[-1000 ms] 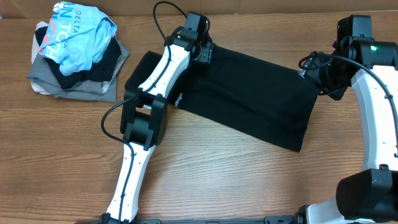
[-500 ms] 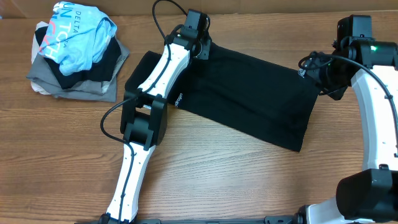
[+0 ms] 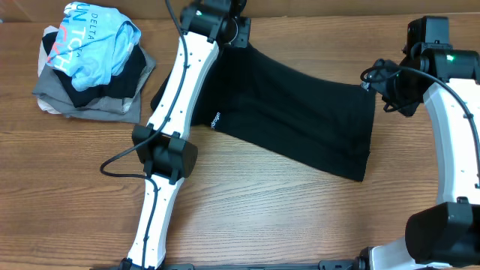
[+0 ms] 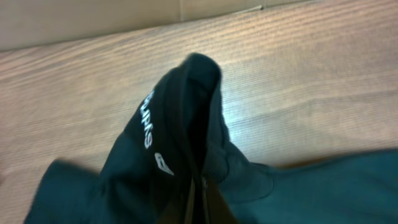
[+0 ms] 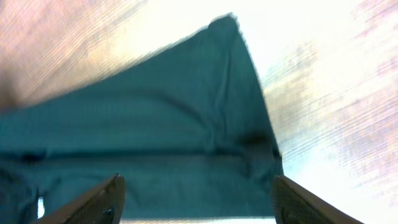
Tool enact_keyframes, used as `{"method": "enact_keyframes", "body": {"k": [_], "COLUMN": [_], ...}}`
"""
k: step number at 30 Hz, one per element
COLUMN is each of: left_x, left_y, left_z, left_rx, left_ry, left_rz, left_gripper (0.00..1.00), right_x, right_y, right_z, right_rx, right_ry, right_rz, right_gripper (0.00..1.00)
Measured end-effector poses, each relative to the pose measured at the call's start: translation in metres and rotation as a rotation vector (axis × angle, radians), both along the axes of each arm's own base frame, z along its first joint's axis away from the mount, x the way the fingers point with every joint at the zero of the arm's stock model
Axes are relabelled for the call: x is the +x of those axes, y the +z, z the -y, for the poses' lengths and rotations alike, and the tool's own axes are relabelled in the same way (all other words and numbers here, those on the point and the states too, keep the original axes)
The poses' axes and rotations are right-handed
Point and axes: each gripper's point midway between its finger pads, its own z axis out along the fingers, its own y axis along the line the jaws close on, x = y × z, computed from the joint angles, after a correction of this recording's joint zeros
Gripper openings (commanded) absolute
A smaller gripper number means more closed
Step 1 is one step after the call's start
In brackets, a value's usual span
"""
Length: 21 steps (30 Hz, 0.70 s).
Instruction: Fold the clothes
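Observation:
The robot will next grip the black shirt's far corner with its right gripper, opposite the bunched fold at its left gripper, to fold the shirt's far edge over.
The black shirt lies folded across the middle of the wooden table, with white lettering near its left part. My left gripper is at the shirt's far left corner, shut on a bunched fold that is pulled up off the table. In the left wrist view that fold of the shirt rises from the left gripper, and its white lettering shows. My right gripper hovers open over the shirt's far right corner. The right wrist view shows the shirt beyond the right gripper, with nothing held.
At the back left lies a heap of clothes: a light blue shirt on top of dark and grey garments. The left arm's white links cross the shirt's left end. The right arm stands along the right edge.
My left gripper has shut on the shirt's far left corner and lifted it toward the back. The cloth there has pulled taut and its right edge shifted slightly. The right gripper stays open in place.

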Motion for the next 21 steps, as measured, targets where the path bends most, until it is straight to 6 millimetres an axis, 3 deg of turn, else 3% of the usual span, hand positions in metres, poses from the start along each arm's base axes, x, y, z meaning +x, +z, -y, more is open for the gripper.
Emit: {"method": "enact_keyframes", "body": {"k": [4,7,16,21], "left_x": [-0.018,-0.026,-0.027,-0.026], "left_y": [0.004,-0.001,-0.002,-0.002], "left_z": [-0.009,-0.013,-0.014,-0.014], "left_rx": [0.029,0.048,0.054,0.053], "left_ry": [0.006,0.009,0.011,0.011], "left_rz": [-0.051,-0.089,-0.095,-0.094], "left_gripper": [0.04,0.04,0.04,0.05], "right_x": [0.028,0.052,0.095,0.103], "right_y": [-0.007,-0.028,-0.133,-0.170], "right_z": [0.009,0.020,0.050,0.051], "right_rx": [-0.036,-0.049,-0.070,-0.073], "right_ry": [-0.009,-0.026,-0.034,-0.015], "right_rz": [0.062,0.076,-0.010,-0.039], "right_gripper": [0.71,0.68,0.64,0.63]}}
